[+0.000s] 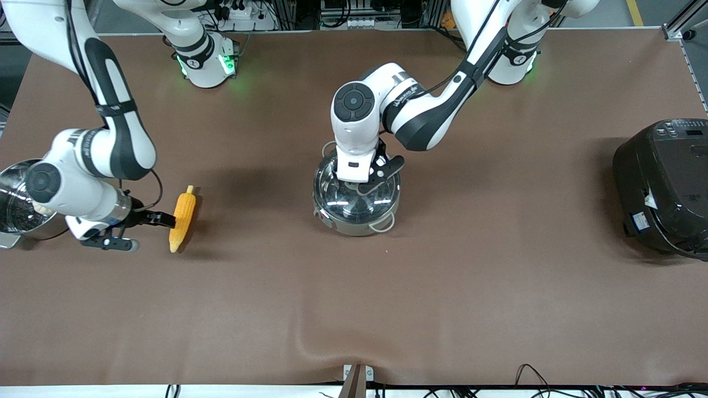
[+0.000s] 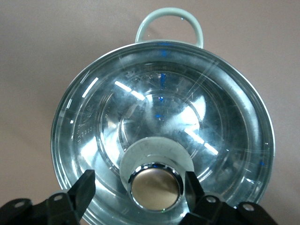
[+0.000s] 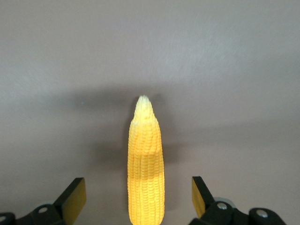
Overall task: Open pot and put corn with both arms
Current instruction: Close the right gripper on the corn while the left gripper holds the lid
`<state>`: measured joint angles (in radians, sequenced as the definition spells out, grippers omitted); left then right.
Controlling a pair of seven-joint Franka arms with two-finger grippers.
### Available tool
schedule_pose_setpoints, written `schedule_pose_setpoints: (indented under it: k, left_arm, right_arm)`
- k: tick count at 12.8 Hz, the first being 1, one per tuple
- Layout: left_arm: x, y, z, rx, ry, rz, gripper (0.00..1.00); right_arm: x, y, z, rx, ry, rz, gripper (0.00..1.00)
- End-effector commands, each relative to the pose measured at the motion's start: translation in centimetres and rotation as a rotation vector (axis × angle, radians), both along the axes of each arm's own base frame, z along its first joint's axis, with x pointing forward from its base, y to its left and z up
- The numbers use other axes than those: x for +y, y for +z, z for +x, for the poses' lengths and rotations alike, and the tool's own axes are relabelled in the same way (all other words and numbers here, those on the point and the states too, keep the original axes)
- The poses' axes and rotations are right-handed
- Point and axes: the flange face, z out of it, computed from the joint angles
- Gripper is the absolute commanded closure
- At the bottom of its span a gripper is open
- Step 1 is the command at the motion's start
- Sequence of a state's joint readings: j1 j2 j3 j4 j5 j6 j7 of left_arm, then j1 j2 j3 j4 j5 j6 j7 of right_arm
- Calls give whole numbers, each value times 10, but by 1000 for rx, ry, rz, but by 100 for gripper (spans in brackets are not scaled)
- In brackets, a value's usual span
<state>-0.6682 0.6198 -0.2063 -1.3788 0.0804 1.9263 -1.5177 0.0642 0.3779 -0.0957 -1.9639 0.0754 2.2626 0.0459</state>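
The corn needs to go in the pot (image 1: 356,212) next, so I should pick it up with my right gripper by its kernel-covered body (image 1: 180,220).
The shiny steel pot (image 1: 357,213) stands mid-table with its glass lid (image 2: 159,117) on. My left gripper (image 1: 375,179) is down over the lid, open, with its fingers (image 2: 87,186) on either side of the copper-coloured knob (image 2: 156,187), not closed on it. The yellow corn (image 1: 182,218) lies on the table toward the right arm's end. My right gripper (image 1: 165,220) is low at the corn's side. In the right wrist view the corn (image 3: 146,173) lies between the open fingers (image 3: 75,194), apart from both.
A steel steamer pot (image 1: 15,202) stands at the table edge by the right arm's hand. A big black rice cooker (image 1: 664,185) stands at the left arm's end. The brown table cover (image 1: 354,309) has a ripple near the front edge.
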Motion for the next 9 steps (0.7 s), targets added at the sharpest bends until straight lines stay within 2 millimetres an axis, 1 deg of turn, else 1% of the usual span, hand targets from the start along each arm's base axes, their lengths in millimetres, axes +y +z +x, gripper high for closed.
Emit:
schedule_pose_setpoints:
  k: [1, 3, 4, 5, 6, 7, 9]
  left_arm:
    - [-8, -5, 1, -29, 12, 18, 26]
    - [-8, -6, 1, -28, 11, 18, 37]
    - [-8, -6, 1, -28, 11, 18, 62]
    - [-8, -6, 1, -28, 11, 18, 92]
    - [-8, -7, 0, -28, 10, 20, 100]
    - [-7, -5, 2, -34, 9, 21, 100]
    - [-5, 11, 0, -46, 7, 16, 100]
  right_arm:
    - [5, -30, -5, 19, -18, 7, 0]
    - [7, -52, -15, 28, -15, 2, 0]
    - [10, -61, -18, 40, -9, 1, 0]
    - [10, -68, -21, 51, -9, 0, 0]
    - [11, -74, -22, 59, -13, 4, 0]
    - [11, -78, -23, 66, -17, 7, 0]
    - [11, -83, -24, 75, -9, 9, 0]
